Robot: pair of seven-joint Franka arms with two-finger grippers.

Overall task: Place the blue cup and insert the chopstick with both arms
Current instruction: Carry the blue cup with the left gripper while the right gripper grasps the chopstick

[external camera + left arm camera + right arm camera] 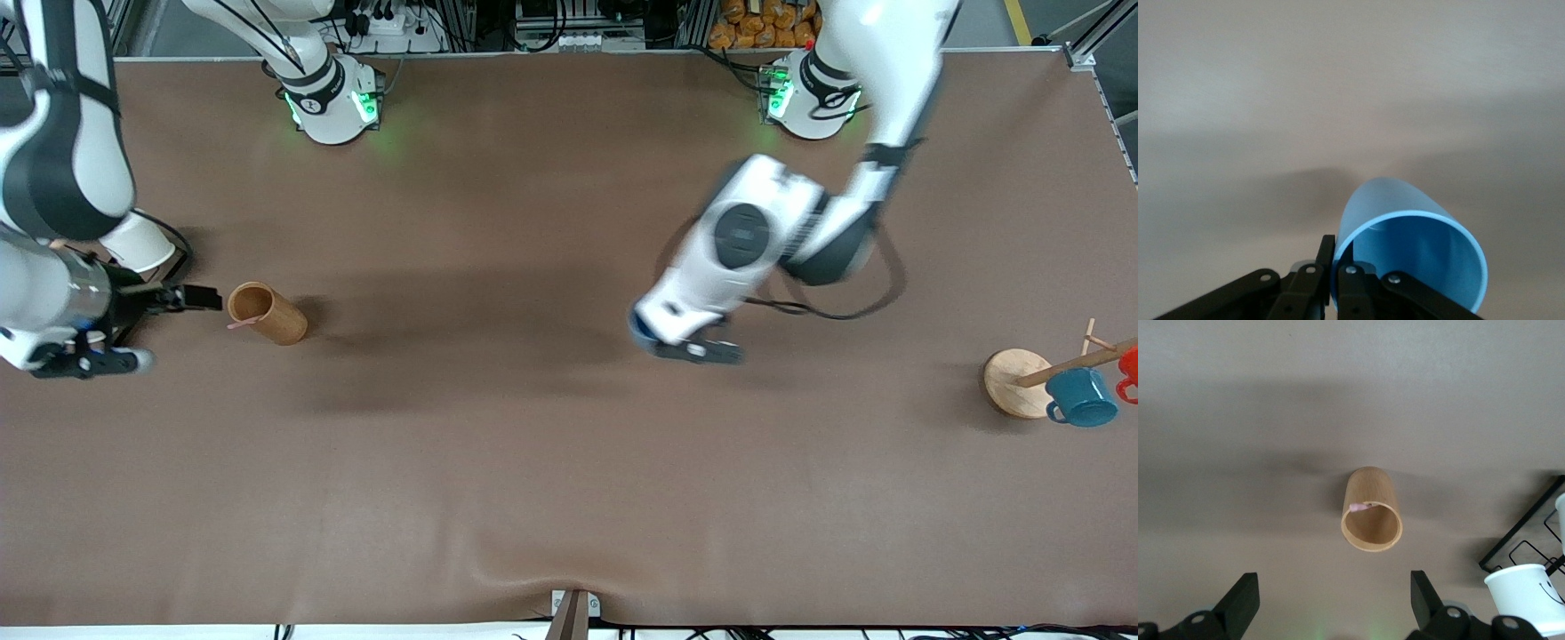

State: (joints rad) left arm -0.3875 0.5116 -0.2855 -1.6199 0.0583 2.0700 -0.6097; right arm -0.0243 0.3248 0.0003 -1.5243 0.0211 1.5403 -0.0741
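My right gripper is going to insert the pale-pink chopstick into the blue cup, so next it will grab the chopstick by its tip poking out of the holder.
My left gripper (689, 348) is over the middle of the table, shut on the blue cup (637, 327). In the left wrist view its fingers (1338, 280) pinch the rim wall of the light-blue cup (1411, 257), one inside and one outside, and the cup's mouth faces the camera. My right gripper (173, 329) is open and empty beside the brown cylindrical holder (267, 313) at the right arm's end of the table. The pale-pink chopstick (242, 324) pokes out of that holder. In the right wrist view the open gripper (1335, 603) faces the holder (1371, 519), and the chopstick's tip (1358, 507) shows at its rim.
A mug rack with a round wooden base (1013, 382) stands at the left arm's end, carrying a teal mug (1080, 397) and a red mug (1129, 369). Two white mugs hang (1525, 587) on a black wire rack (1521, 540) by my right gripper.
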